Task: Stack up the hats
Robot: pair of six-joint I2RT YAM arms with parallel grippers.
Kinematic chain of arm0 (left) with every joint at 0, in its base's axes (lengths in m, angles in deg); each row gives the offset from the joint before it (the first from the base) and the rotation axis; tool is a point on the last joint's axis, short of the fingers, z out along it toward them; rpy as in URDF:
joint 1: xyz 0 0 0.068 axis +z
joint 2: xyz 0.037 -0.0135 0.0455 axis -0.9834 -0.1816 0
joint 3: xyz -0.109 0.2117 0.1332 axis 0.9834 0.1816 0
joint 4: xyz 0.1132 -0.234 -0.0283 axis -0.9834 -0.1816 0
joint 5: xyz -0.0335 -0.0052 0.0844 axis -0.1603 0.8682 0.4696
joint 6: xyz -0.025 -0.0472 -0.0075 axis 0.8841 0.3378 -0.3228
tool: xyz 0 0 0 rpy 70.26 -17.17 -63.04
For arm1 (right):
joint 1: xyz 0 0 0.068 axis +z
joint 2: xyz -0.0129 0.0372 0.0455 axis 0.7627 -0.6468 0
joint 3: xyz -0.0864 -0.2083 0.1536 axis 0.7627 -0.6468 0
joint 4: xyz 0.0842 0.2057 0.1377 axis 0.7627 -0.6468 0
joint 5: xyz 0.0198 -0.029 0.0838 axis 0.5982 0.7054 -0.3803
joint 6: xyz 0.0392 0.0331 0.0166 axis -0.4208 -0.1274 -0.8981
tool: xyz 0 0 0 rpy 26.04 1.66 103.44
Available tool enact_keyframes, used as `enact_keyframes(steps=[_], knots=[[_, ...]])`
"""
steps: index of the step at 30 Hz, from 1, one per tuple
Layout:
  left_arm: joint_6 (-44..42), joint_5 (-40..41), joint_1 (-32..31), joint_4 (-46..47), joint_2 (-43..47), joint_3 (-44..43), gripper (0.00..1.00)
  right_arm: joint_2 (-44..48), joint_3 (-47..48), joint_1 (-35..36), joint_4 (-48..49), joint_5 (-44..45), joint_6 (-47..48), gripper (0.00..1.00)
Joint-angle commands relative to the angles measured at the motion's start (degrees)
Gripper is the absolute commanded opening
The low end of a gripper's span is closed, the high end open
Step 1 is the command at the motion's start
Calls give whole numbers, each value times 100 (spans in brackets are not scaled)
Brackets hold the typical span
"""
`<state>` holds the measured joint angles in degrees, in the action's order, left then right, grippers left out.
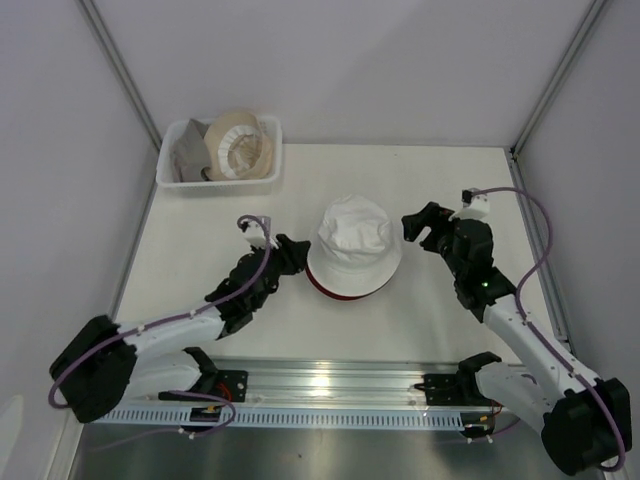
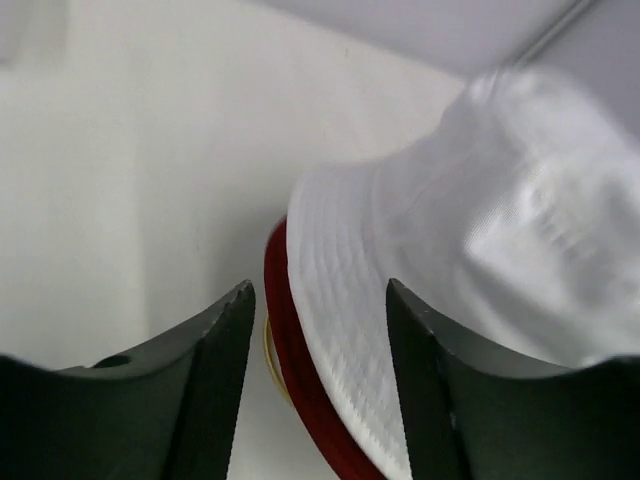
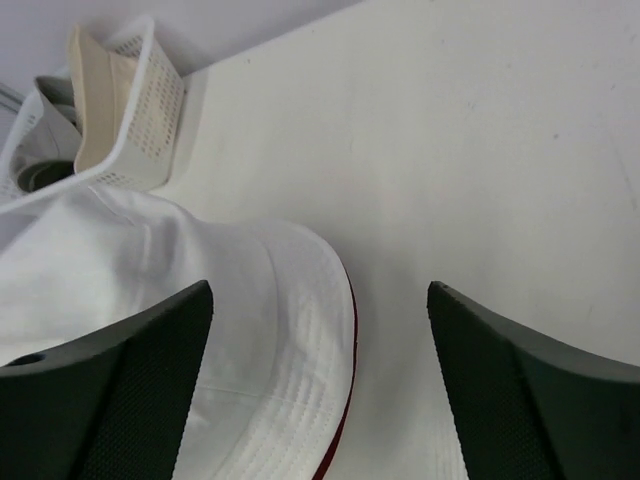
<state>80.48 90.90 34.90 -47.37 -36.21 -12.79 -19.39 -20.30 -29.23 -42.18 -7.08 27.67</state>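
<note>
My left gripper needs to stack the beige hat from the basket over the white hat (image 1: pixel 355 240) next. It should pick the beige hat up by its brim edge (image 1: pixel 217 136), which leaves the hat's top free.
The white hat (image 1: pixel 355 240) sits on the dark red hat (image 1: pixel 345 292) at the table's middle; only the red brim shows. My left gripper (image 1: pixel 297 256) is open at the stack's left edge. In the left wrist view (image 2: pixel 318 290) both brims, white (image 2: pixel 480 230) and red (image 2: pixel 290 350), lie between its jaws. My right gripper (image 1: pixel 415 230) is wide open at the stack's right edge. In the right wrist view (image 3: pixel 318 287) the white brim (image 3: pixel 150 260) and red rim (image 3: pixel 345 400) reach between its jaws. The beige hat (image 1: pixel 240 145) and grey hat (image 1: pixel 190 155) lie in the basket.
The white mesh basket (image 1: pixel 272 150) stands at the back left of the table, and also shows in the right wrist view (image 3: pixel 160 100). Grey walls close in the table at the back and on both sides. A metal rail (image 1: pixel 320 385) runs along the near edge.
</note>
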Motion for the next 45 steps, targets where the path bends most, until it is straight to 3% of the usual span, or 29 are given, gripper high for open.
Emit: enact_keyframes(steps=[1, 3, 4, 6, 7, 8, 10, 11, 15, 21, 25, 28, 34, 37, 42, 45], knots=[[-109, -212, 454, -677, 1172, -393, 62, 442, 625, -227, -920, 163, 240, 92], [-275, -196, 710, -1564, 1751, -908, 94, 539, 924, -324, -1254, 189, 320, 99], [-328, -196, 1068, -1915, 1850, -1086, 99, 556, 1012, -368, -1324, 172, 416, 99], [-425, -519, 1579, -2931, 1817, -1777, 99, 522, 1232, -447, -1448, 119, 504, 100], [-417, -660, 2121, -3277, 1520, -2330, 100, 504, 1285, -465, -1448, 110, 539, 100], [-356, -966, 2387, -3916, 1282, -2875, 99, 478, 1311, -482, -1422, 67, 540, 99], [-337, -1407, 3054, -4386, 416, -3423, 100, 399, 1312, -509, -1238, -13, 531, 99], [-425, -1574, 3171, -4640, 114, -4122, 99, 363, 1320, -509, -1202, -109, 522, 99], [-759, -1391, 3462, -5143, -1293, -5419, 99, 161, 1338, -535, -1096, -75, 531, 99], [-1813, -2779, 3638, -5837, -3496, -7709, 94, -278, 1408, -649, -974, 57, 531, 99], [-2104, -1904, 3489, -6487, -4826, -8952, 94, -533, 1513, -825, -903, 22, 478, 100], [-2113, -1857, 3480, -6779, -5625, -9769, 93, -709, 1689, -922, -982, -22, 487, 99], [-1956, -1858, 3445, -6576, -6549, -10569, 80, -955, 1856, -1001, -1017, -57, 540, 99], [-1867, -1480, 3436, -6560, -6762, -10746, 66, -1025, 1935, -1045, -1070, -22, 592, 99], [-1753, -1277, 3515, -6138, -6850, -10572, 35, -1034, 1971, -1089, -1061, -57, 584, 100], [-1718, -1312, 3541, -5927, -6789, -10571, 10, -1017, 1971, -1098, -1087, -57, 558, 99]])
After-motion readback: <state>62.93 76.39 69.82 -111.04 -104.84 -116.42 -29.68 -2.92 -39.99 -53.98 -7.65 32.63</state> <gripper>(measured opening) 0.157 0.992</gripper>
